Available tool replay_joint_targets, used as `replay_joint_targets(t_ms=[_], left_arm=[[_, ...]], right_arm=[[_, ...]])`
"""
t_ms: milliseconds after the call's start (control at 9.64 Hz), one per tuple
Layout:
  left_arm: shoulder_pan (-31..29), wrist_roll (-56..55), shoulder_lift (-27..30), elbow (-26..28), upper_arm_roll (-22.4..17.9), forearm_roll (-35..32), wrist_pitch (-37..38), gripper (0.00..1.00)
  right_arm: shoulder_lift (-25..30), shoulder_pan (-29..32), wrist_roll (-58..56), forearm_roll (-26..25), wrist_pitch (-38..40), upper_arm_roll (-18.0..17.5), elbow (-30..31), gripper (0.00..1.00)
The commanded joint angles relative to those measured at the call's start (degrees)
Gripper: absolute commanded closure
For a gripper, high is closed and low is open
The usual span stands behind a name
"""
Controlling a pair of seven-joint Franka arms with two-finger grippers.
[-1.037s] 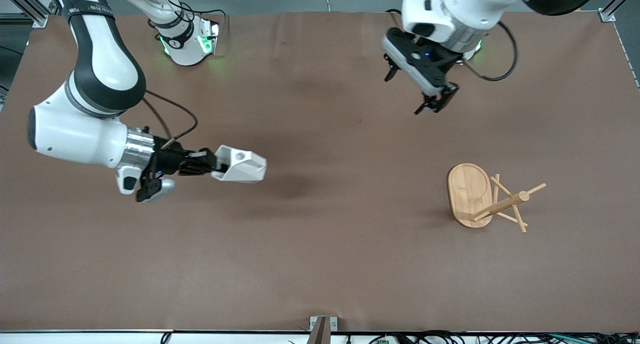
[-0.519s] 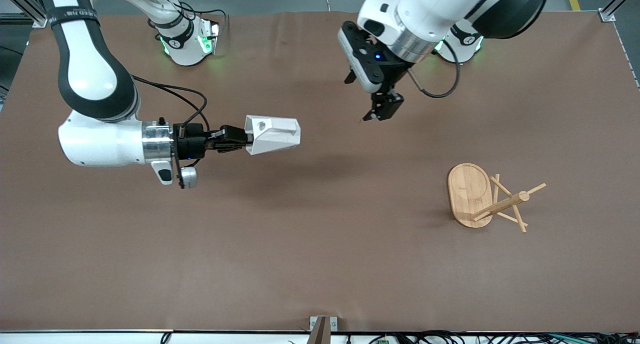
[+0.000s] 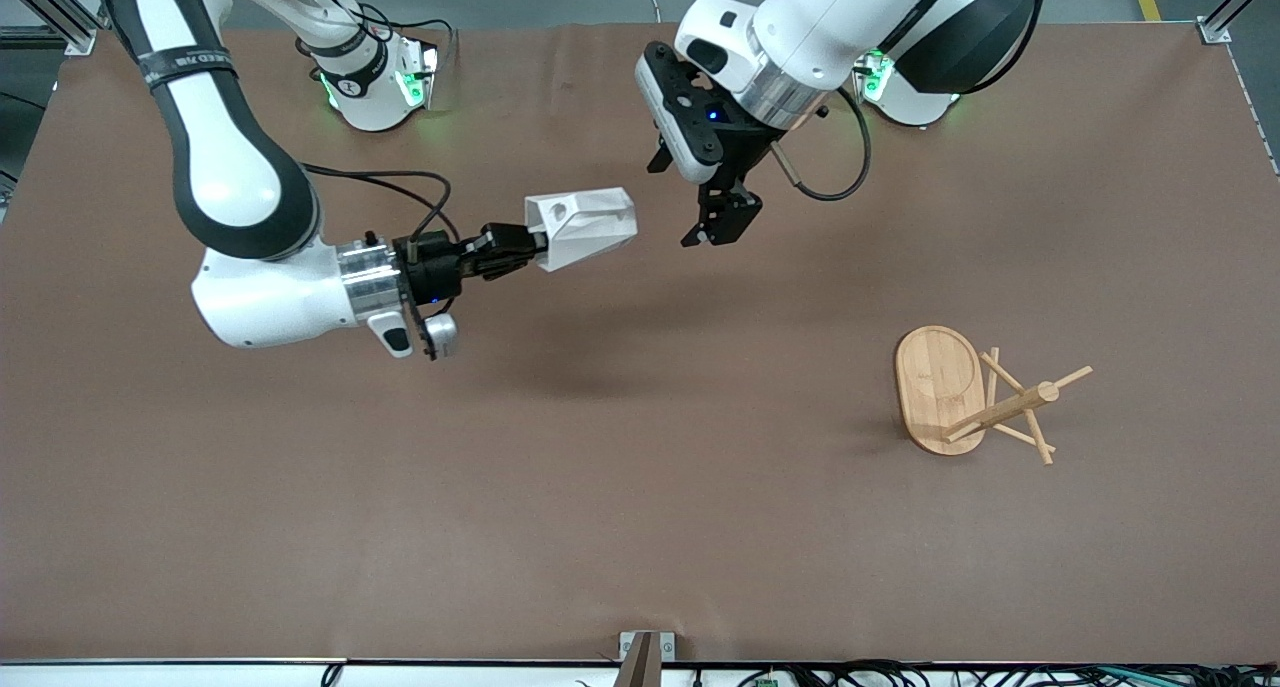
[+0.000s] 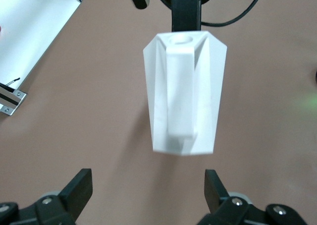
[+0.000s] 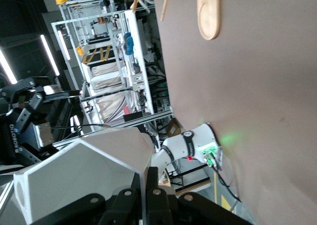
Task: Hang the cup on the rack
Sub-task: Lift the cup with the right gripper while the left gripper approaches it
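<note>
The white cup needs to hang on the rack point(image 3: 940, 387), so my left gripper needs to grab it by its base end next.
The white faceted cup point(image 3: 585, 227) is up in the air over the middle of the table, lying sideways with its handle hole showing. My right gripper point(image 3: 520, 243) is shut on the cup's wall at its rim; the right wrist view shows its fingers point(image 5: 148, 185) clamped on the cup point(image 5: 84, 175). My left gripper point(image 3: 715, 222) hangs open and empty just beside the cup's base end. In the left wrist view the cup point(image 4: 185, 91) fills the middle, handle facing the camera, ahead of the open left gripper point(image 4: 147, 190). The bamboo rack point(image 3: 940, 387) stands toward the left arm's end.
The rack's post and pegs point(image 3: 1020, 405) rise from the oval base. The rack also shows in the right wrist view point(image 5: 208, 12). Brown table cloth point(image 3: 640, 487) lies around it, with a small bracket point(image 3: 645, 647) at the table's front edge.
My right gripper has carried the cup toward the table's middle and the left arm. My left gripper has swung over from its own end to just beside the cup.
</note>
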State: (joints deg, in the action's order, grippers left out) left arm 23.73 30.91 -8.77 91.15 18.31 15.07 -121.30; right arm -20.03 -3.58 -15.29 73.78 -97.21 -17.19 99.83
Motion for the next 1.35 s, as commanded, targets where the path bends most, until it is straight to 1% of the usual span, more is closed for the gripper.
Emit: replay_joint_targets(t_ms=[0, 415, 519, 726, 830, 933, 1037, 1141, 1244], left_arm=[[2.3, -3.6, -1.7, 0.3, 0.0, 0.0, -0.3, 0.00], [3.2, -4.7, -2.3, 0.6, 0.0, -1.2, -0.3, 0.00], [3.3, -4.7, -3.0, 0.6, 0.0, -1.3, -0.2, 0.05], [3.3, -4.7, -3.1, 0.6, 0.0, -3.3, -0.2, 0.52], [3.1, -4.8, -3.1, 0.6, 0.0, -3.4, 0.1, 0.73], [2.6, -4.8, -3.0, 0.6, 0.0, -3.4, 0.4, 0.84], [2.1, -4.9, -2.9, 0.6, -0.2, -3.4, 0.4, 0.86], [1.9, -5.2, -2.8, 0.6, -0.6, -3.5, 0.4, 0.90], [1.6, -5.7, -2.7, 0.8, -0.9, -3.6, 0.7, 0.92]], right_arm=[[-0.4, 0.1, -1.0, 4.9, -0.3, -2.1, 0.3, 0.99], [-0.6, 0.1, -1.0, 5.7, -0.4, -3.5, 0.1, 0.98], [-0.6, 0.1, -1.0, 5.7, -0.4, -3.5, 0.1, 0.98], [-0.6, 0.1, -1.0, 5.7, -0.4, -3.5, -0.1, 0.97], [-0.6, 0.2, -1.0, 5.7, -0.4, -3.5, -0.1, 0.97], [-0.6, 0.2, -0.9, 5.7, -0.3, -3.5, -0.1, 0.91], [-0.5, 0.2, -0.8, 5.6, -0.3, -3.5, -0.2, 0.27], [-0.4, 0.5, -0.8, 5.5, -0.3, -3.5, -0.7, 0.00], [0.1, 0.8, -0.8, 5.5, -0.2, -3.3, -1.1, 0.00]])
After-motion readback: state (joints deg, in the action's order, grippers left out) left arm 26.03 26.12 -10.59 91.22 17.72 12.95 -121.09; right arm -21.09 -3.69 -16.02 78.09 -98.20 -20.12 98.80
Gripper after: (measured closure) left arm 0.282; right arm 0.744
